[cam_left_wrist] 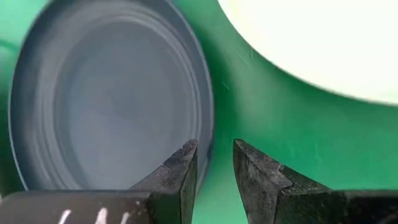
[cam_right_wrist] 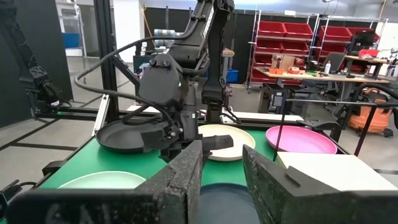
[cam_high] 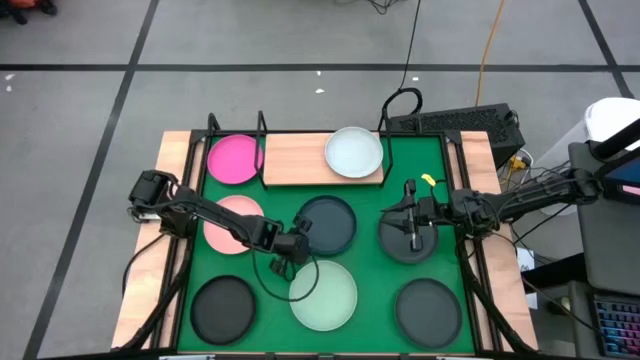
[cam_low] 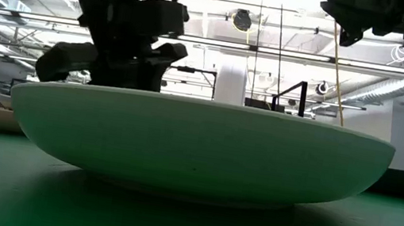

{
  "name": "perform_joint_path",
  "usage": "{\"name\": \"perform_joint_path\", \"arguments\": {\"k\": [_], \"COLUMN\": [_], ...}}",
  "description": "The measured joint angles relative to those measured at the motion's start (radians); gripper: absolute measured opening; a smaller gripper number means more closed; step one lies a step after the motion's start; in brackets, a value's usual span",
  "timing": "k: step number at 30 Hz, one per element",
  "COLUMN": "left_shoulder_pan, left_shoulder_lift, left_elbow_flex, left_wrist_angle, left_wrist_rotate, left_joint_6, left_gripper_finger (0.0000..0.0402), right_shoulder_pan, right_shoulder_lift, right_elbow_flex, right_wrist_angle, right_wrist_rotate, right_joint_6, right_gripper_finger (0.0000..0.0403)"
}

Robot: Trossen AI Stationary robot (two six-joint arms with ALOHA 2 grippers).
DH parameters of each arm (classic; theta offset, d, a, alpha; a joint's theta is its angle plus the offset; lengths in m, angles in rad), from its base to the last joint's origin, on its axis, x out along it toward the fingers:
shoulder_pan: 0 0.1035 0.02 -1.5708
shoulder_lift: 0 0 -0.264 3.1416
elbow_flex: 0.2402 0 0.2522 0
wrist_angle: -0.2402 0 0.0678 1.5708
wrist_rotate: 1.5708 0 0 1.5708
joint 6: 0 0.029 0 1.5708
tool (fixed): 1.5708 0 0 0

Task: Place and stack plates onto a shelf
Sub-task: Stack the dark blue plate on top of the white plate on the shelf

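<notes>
I should next grab the dark plate with my left gripper by its rim, so that I can stack it onto the white plate (cam_high: 353,152) on the shelf.
The shelf (cam_high: 300,160) is a light-wood board at the far edge, and the white plate (cam_high: 353,152) rests on it. The magenta plate (cam_high: 235,158) lies left of the board. On the green mat lie the pale pink plate (cam_high: 225,225), the mint plate (cam_high: 325,295) and several dark plates. My left gripper (cam_high: 303,240) (cam_left_wrist: 214,155) is open over the left rim of the middle dark plate (cam_high: 328,225) (cam_left_wrist: 106,106). My right gripper (cam_high: 400,218) (cam_right_wrist: 221,171) is open and level above another dark plate (cam_high: 410,243). My left gripper comes from above, with one finger (cam_left_wrist: 183,165) over the inside of the middle dark plate's rim (cam_left_wrist: 208,134) and the other finger over the mat outside it. Whether either finger touches the rim, I cannot tell.
Two more dark plates (cam_high: 224,308) (cam_high: 428,310) lie by the near edge, either side of the mint plate. The mint plate (cam_low: 197,148) fills the low view. Black wire posts (cam_high: 262,125) stand at the shelf's left and right ends. Bare board shows left of the white plate.
</notes>
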State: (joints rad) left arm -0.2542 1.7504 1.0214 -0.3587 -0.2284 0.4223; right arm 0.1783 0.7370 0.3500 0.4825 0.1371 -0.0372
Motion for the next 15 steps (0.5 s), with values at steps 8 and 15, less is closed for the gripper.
{"name": "perform_joint_path", "arguments": {"k": [8,15], "left_shoulder_pan": [0.007,0.017], "left_shoulder_lift": [0.027,0.091], "left_elbow_flex": [0.000,0.001], "left_wrist_angle": [0.021,0.029], "left_wrist_rotate": [-0.028,-0.029], "left_joint_6": [0.018,0.055], "left_gripper_finger": [0.0109,0.0109], "right_shoulder_pan": [0.000,0.000], "right_shoulder_lift": [0.001,0.000], "right_elbow_flex": [0.000,0.000], "right_wrist_angle": [-0.001,-0.001], "right_wrist_rotate": [0.000,-0.003], "right_joint_6": [0.011,0.022], "right_gripper_finger": [0.0098,0.0098]}}
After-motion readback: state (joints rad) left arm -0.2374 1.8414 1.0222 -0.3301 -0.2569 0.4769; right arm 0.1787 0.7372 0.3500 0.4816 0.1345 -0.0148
